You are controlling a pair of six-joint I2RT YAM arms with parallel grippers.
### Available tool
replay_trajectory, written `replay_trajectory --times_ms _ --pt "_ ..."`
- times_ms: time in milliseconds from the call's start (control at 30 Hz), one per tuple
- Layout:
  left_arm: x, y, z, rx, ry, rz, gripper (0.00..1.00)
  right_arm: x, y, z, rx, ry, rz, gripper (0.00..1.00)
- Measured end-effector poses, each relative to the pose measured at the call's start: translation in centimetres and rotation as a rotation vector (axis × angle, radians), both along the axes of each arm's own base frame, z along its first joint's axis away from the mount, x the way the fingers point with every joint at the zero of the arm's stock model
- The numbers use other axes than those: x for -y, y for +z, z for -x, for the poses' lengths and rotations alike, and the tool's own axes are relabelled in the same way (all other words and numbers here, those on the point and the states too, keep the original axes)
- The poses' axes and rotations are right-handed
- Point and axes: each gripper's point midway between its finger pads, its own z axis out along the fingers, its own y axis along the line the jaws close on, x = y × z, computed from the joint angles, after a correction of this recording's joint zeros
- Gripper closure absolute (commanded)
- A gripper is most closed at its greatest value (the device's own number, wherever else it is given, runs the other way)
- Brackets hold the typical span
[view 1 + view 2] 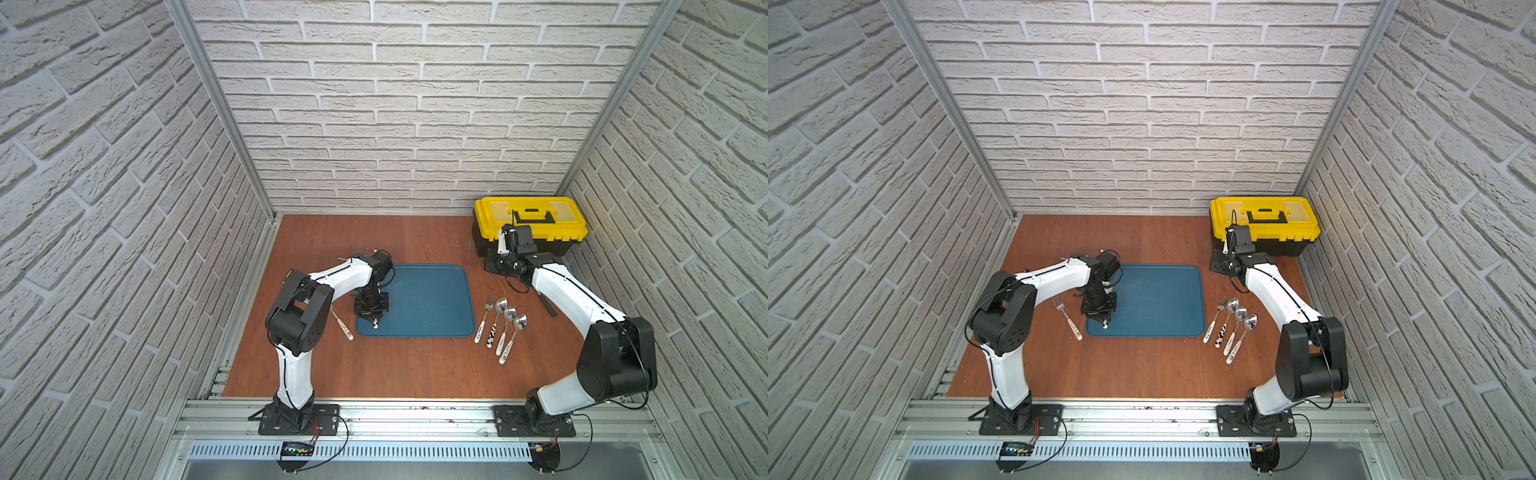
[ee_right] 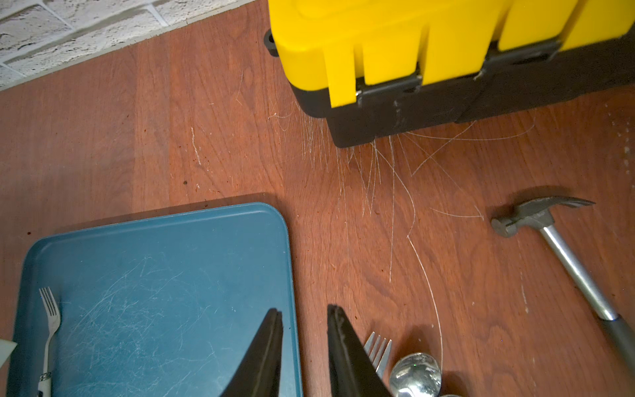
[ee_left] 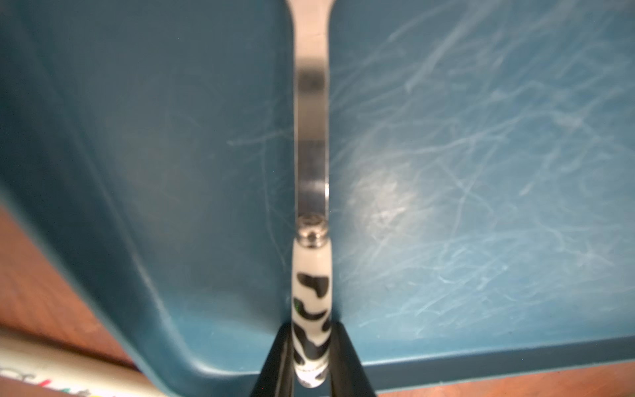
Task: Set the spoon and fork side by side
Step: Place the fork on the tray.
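My left gripper opens next, since the fork's handle [image 1: 376, 324] [image 3: 311, 284] is close over the tray's bottom, inside the tray's rim, and the fork would lie flat.
My left gripper [image 3: 311, 324] is shut on the black-and-white cow-patterned handle of a fork [image 3: 311, 137], holding it low over the near left corner of the blue tray [image 3: 481, 172]. Both top views show this gripper [image 1: 374, 322] [image 1: 1105, 322] there. The fork's tines [image 2: 49, 306] show in the right wrist view. Three spoons lie on the wood right of the tray, among them one with a cow-patterned handle [image 1: 498, 309] [image 1: 1230, 307]. My right gripper [image 2: 304, 311] is open and empty, raised beyond the tray's far right corner [image 1: 498, 266].
A second fork [image 1: 343, 326] lies left of the tray, and a third [image 1: 485, 318] beside the spoons. The yellow and black toolbox [image 1: 530, 224] stands at the back right. A hammer [image 2: 536, 220] lies near it, under my right arm.
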Motion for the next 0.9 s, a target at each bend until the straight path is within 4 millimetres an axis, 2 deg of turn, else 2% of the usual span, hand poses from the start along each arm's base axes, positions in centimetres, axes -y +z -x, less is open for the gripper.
replay_trajectory --times_ms 267,533,633,733,800,900 --pt "-0.4 -0.1 -0.2 0.01 0.001 -0.024 0.7 0.0 0.0 0.0 0.0 0.0 -0.001 0.7" --pt "-0.4 -0.1 -0.2 0.011 0.006 -0.027 0.68 0.0 0.0 0.0 -0.001 0.0 -0.001 0.68" --pt "-0.5 -0.1 -0.2 0.013 0.007 -0.034 0.61 0.0 0.0 0.0 -0.001 0.001 0.0 0.67" --pt "-1.0 0.2 -0.3 0.021 0.01 -0.062 0.49 0.1 0.1 0.2 -0.005 -0.003 0.004 0.65" --pt "-1.4 1.0 -0.5 0.043 0.008 -0.08 0.42 0.4 0.1 0.4 -0.008 -0.014 0.017 0.64" --pt "-1.9 3.4 -1.0 0.112 0.007 -0.089 0.33 1.1 0.0 0.8 -0.02 -0.043 0.048 0.64"
